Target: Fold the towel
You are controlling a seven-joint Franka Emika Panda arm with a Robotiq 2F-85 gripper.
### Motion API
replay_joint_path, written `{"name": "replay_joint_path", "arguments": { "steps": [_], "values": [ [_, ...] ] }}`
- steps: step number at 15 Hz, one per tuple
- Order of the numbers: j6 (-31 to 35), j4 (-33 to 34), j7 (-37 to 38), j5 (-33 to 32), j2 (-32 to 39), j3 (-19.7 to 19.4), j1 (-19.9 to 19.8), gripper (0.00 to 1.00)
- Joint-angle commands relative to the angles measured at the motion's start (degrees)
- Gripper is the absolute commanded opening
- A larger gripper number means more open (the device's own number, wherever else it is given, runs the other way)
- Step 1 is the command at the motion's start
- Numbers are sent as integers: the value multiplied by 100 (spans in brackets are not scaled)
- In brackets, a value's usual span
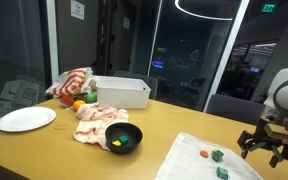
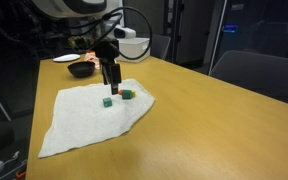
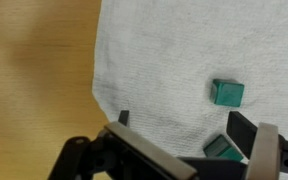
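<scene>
My gripper will pinch the white towel by its far end next and leave the green blocks free, so that I can fold that end over.
A white towel lies flat and unfolded on the wooden table; it also shows in an exterior view and fills part of the wrist view, with bare table at the left. Two green blocks sit on it; in the wrist view, one is out in front and one is by a fingertip. A small red piece lies on the towel too. My gripper hovers over the towel's far end, open and empty, with bare towel between the fingers.
A black bowl, a crumpled pink cloth, a white bin, a white plate, an orange fruit and a red-and-white plastic bag stand at the table's other end. Chairs stand behind the table.
</scene>
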Motion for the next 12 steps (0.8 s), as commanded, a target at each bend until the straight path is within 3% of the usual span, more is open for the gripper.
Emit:
{"name": "replay_joint_path", "arguments": {
  "steps": [1, 5, 12],
  "values": [
    [685, -39, 617, -466, 385, -84, -142, 100],
    [1463, -28, 1249, -1051, 925, -239, -206, 100],
    [2137, 91, 2152, -1886, 1686, -679, -27, 100]
  ]
}}
